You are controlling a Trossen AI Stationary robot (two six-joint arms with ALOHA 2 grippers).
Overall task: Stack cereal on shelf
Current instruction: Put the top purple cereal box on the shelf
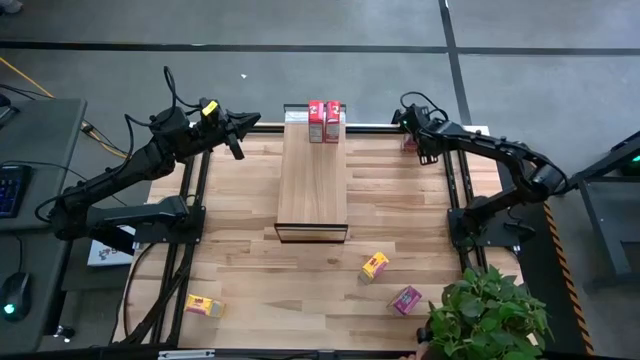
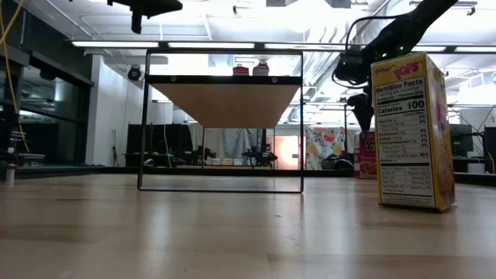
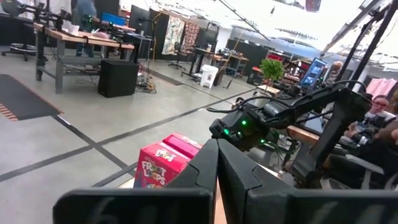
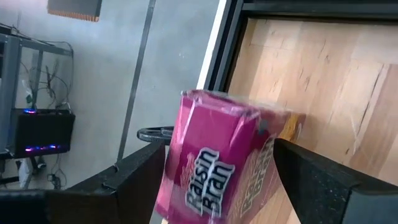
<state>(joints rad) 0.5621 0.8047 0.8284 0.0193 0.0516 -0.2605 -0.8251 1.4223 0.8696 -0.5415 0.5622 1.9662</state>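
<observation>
I need to close my right gripper now. Its fingers are beside the upper sides of the box. Closing now would hold the box.
The shelf [image 1: 312,185] stands mid-table, and two red cereal boxes [image 1: 324,121] stand upright on the far end of its top. They also show in the left wrist view, red boxes [image 3: 163,169]. My left gripper [image 1: 256,119] hovers shut and empty just left of them, above shelf height. My right gripper [image 1: 408,128] is open at the far right of the table. It points down over a magenta-pink box [image 4: 217,165] that stands on the table, a finger on each side. Two yellow boxes [image 1: 375,266] [image 1: 203,306] and another pink box [image 1: 405,300] lie near the front edge. My right gripper comes from above with one finger [image 4: 140,171] and the other finger [image 4: 317,180] on either side of the pink box's upper part [image 4: 186,118]. I cannot tell whether they touch it. The box stands upright on the table [image 2: 366,155].
A potted plant [image 1: 485,315] sits at the near right corner. One yellow box [image 2: 411,132] stands close to the low camera. The dark table frame rail [image 4: 221,50] runs right behind the pink box. Bare tabletop lies left and right of the shelf.
</observation>
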